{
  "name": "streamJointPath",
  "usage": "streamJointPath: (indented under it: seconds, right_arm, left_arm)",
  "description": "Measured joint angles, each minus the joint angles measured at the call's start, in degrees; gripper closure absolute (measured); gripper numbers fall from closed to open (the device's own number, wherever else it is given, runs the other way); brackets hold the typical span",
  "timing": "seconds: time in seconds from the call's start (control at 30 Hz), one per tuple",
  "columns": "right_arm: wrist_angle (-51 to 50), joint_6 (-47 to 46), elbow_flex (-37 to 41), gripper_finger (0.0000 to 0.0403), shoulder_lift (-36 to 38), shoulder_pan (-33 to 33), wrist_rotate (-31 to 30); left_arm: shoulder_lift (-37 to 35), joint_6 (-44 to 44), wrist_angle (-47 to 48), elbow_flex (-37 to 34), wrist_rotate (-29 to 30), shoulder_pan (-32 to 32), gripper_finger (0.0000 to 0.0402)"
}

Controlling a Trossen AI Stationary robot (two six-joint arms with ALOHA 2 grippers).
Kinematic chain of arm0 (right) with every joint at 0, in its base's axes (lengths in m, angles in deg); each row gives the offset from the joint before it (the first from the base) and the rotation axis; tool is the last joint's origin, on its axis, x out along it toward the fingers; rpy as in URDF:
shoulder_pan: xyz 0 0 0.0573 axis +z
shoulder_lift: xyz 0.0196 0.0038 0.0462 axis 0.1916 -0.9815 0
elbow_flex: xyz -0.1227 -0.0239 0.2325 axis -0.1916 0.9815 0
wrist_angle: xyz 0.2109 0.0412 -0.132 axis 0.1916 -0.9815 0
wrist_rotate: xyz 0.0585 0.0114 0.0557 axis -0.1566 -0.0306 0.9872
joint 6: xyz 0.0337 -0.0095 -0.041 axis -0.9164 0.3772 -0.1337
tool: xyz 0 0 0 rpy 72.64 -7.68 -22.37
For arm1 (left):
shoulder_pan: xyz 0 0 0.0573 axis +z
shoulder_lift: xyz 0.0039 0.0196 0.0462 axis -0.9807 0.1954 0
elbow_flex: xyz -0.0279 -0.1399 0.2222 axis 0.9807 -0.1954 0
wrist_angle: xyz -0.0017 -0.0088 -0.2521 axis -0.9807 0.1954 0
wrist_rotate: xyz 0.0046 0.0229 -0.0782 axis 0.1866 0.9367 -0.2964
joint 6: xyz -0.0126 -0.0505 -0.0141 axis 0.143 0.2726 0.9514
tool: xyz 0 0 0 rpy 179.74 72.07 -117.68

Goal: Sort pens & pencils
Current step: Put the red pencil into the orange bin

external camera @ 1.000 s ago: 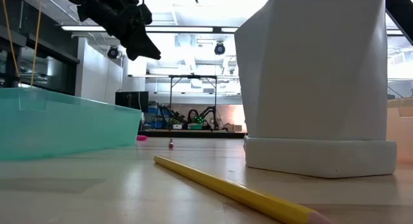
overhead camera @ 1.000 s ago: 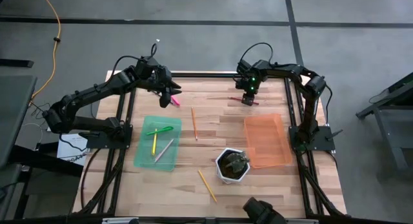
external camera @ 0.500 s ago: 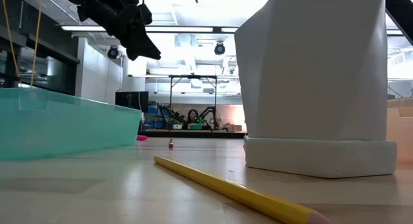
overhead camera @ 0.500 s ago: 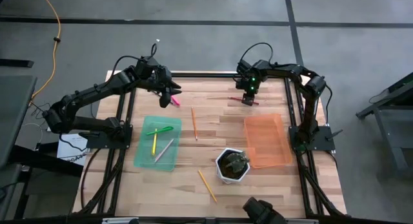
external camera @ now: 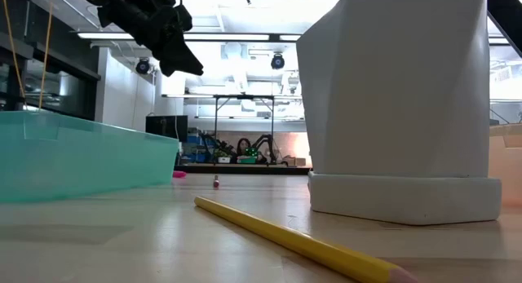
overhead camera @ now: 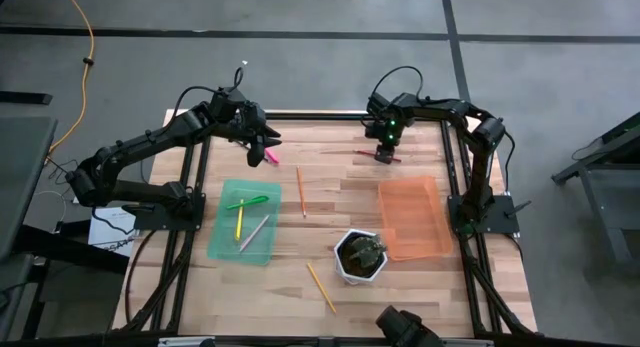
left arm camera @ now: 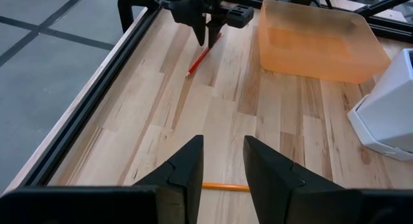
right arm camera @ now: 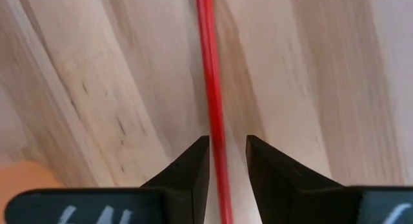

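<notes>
I need to grab the red pencil by the pencil's body [overhead camera: 366, 152] with my right gripper next, and then I can sort it into the orange tray [overhead camera: 414, 217].
My right gripper [overhead camera: 383, 153] points down at the far middle of the table. Its fingers stand narrowly open on either side of the dark red pencil [right arm camera: 210, 88], which lies flat on the wood and also shows in the high view [overhead camera: 366, 154]. I cannot tell whether they touch it. My left gripper [overhead camera: 265, 147] hangs above the table at the far left, narrowly open and empty, over a pink pen [overhead camera: 271, 158]. An orange pencil [overhead camera: 300, 190] and a yellow pencil [overhead camera: 320, 287] lie on the table. Green, yellow and grey pens lie in the green tray [overhead camera: 222, 242].
An empty orange tray [overhead camera: 412, 219] sits at the right. A white pot [overhead camera: 360, 255] stands near the front middle and fills much of the low view [external camera: 404, 103]. Black frame rails run along the table's edges.
</notes>
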Motion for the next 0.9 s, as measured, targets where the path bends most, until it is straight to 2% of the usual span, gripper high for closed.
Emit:
streamJointPath:
  seconds: [0.67, 0.9]
  right_arm:
    - [0.49, -1.37, 1.79, 0.0309, -0.05, 1.1, 0.75]
    - [0.94, -1.56, 2.05, 0.0309, 0.04, 1.36, -2.09]
  left_arm:
    - [0.0, -0.26, 0.0, -0.01, 0.0, 0.0, 0.0305]
    - [0.0, -0.39, -0.01, -0.02, 0.0, 0.0, 0.0305]
